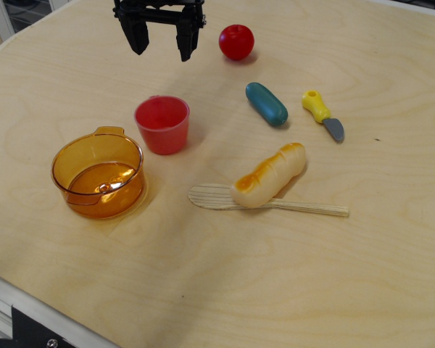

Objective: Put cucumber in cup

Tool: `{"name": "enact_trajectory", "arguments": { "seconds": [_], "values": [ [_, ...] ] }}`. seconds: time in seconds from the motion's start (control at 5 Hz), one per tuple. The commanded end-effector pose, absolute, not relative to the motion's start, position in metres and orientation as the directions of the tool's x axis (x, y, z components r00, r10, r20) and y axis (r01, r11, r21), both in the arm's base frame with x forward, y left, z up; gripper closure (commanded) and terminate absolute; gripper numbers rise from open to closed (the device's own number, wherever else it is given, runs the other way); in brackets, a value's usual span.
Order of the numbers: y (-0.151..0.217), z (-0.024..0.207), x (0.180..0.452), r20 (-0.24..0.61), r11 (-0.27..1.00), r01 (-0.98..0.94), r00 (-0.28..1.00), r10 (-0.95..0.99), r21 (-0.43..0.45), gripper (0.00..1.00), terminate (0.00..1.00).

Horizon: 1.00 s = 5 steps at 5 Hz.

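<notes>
One rounded end of the teal-green cucumber (267, 104) will be grabbed by my gripper next, so that I can lower the cucumber endwise into the red cup (162, 124).
The teal-green cucumber (267, 104) lies on the wooden table, right of centre, slanted from upper left to lower right. The red cup (162, 124) stands upright and empty to its left. My black gripper (162, 45) hangs at the top of the view, behind the cup and to the left of the cucumber. Its two fingers are spread apart with nothing between them.
A translucent orange pot (98, 175) stands left of the cup. A red apple toy (236, 42) sits right of the gripper. A yellow-handled toy knife (322, 114) lies right of the cucumber. A bread loaf (270, 175) rests on a wooden spatula (312, 208). The table edge (29, 304) runs along the lower left.
</notes>
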State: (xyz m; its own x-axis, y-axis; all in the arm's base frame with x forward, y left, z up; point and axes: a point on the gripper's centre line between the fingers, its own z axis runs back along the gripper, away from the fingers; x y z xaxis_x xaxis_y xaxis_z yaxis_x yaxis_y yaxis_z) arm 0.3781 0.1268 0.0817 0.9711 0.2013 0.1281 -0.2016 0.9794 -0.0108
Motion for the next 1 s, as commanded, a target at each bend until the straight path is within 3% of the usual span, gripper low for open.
{"name": "enact_trajectory", "arguments": {
  "seconds": [0.0,0.4,0.6,0.8],
  "values": [
    [0.127,0.082,0.378,0.128,0.979,-0.202,0.971,0.201,-0.011,0.00,0.00],
    [0.078,0.101,0.401,0.196,0.975,-0.224,0.956,0.221,-0.005,0.00,0.00],
    [0.058,0.095,0.412,0.191,0.961,-0.274,0.943,0.273,-0.020,0.00,0.00],
    [0.039,0.083,0.424,0.158,0.912,-0.409,0.903,0.400,0.029,0.00,0.00]
  ]
}}
